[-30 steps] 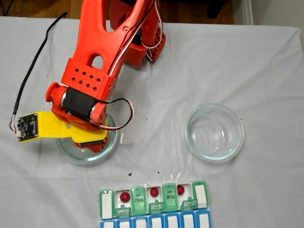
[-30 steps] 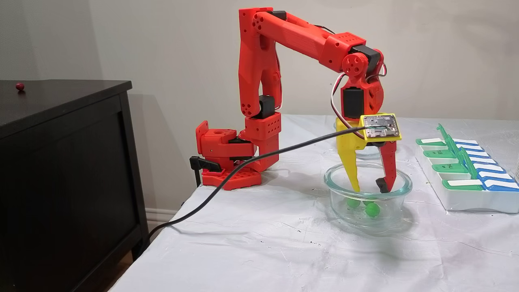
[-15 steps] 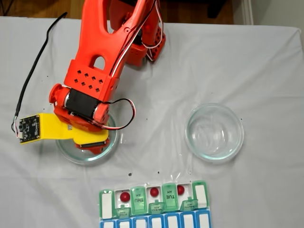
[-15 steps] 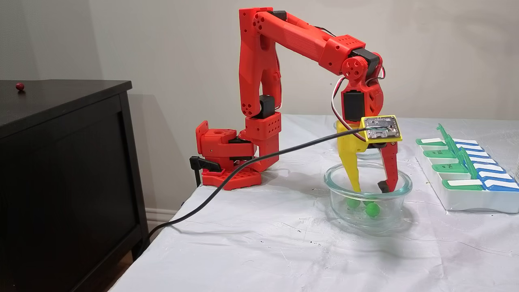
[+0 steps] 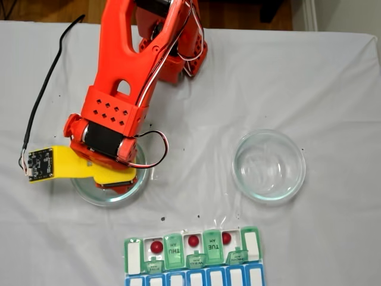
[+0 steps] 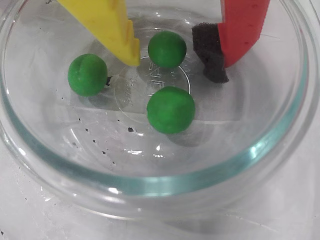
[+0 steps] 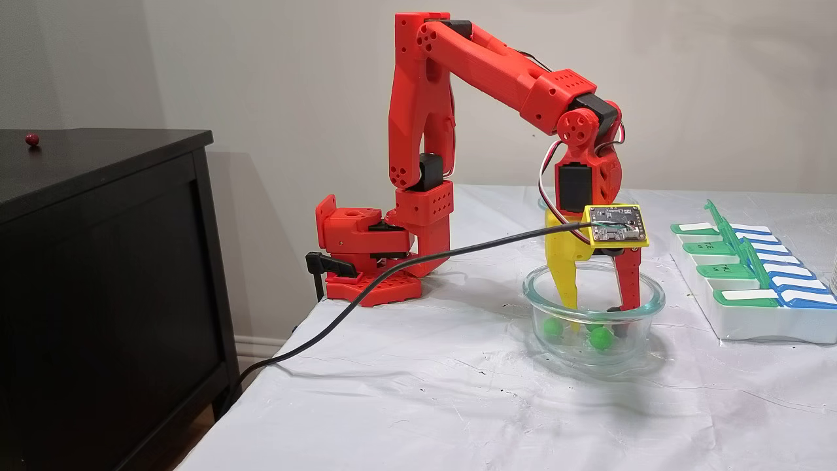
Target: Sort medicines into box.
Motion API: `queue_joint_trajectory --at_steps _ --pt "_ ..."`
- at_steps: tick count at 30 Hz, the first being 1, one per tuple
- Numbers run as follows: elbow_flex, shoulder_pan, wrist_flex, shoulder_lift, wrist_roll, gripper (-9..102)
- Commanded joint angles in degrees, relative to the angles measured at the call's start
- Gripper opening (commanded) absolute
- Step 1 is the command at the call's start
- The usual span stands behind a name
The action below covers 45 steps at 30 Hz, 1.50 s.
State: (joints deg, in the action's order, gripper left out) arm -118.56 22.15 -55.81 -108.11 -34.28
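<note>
I should grip the bright green ball by its round sides with my gripper next, to sort the medicines into the box [image 5: 172,253].
Three green medicines lie in a clear glass dish [image 6: 150,185]: one [image 6: 167,49] between my fingers, one [image 6: 170,109] nearer the camera, one [image 6: 87,75] at the left. My gripper [image 6: 175,69] is open and reaches down into this dish, with the yellow finger [image 6: 120,30] close beside the middle ball and the red finger's black pad [image 6: 210,50] apart from it. The side fixed view shows the gripper [image 7: 595,313] inside the dish [image 7: 644,294]. The box [image 5: 172,253] lies at the table's near edge in the top-down fixed view, with three red medicines [image 5: 156,246] [image 5: 193,241] [image 5: 226,238] in open compartments.
A second glass dish [image 5: 269,165] stands empty to the right in the top-down fixed view. The red arm [image 5: 113,113] covers most of the left dish [image 5: 107,199]. A black cable [image 7: 392,261] trails off the table. A black cabinet [image 7: 98,261] with a small red ball [image 7: 31,139] stands beside the table.
The gripper has sunk lower into the dish, its fingertips now near the bottom. One green ball has shifted left in the side fixed view.
</note>
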Motion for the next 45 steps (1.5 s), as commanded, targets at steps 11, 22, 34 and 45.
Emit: queue_joint_trajectory --at_steps 11,22,34,45 --pt "-0.4 -2.1 1.1 -0.4 0.3 3" --pt "2.6 -1.5 0.6 -16.1 -3.3 0" --pt "0.1 -10.4 5.5 -37.5 -1.0 0" --pt "-9.6 -31.6 23.2 -32.1 12.3 0"
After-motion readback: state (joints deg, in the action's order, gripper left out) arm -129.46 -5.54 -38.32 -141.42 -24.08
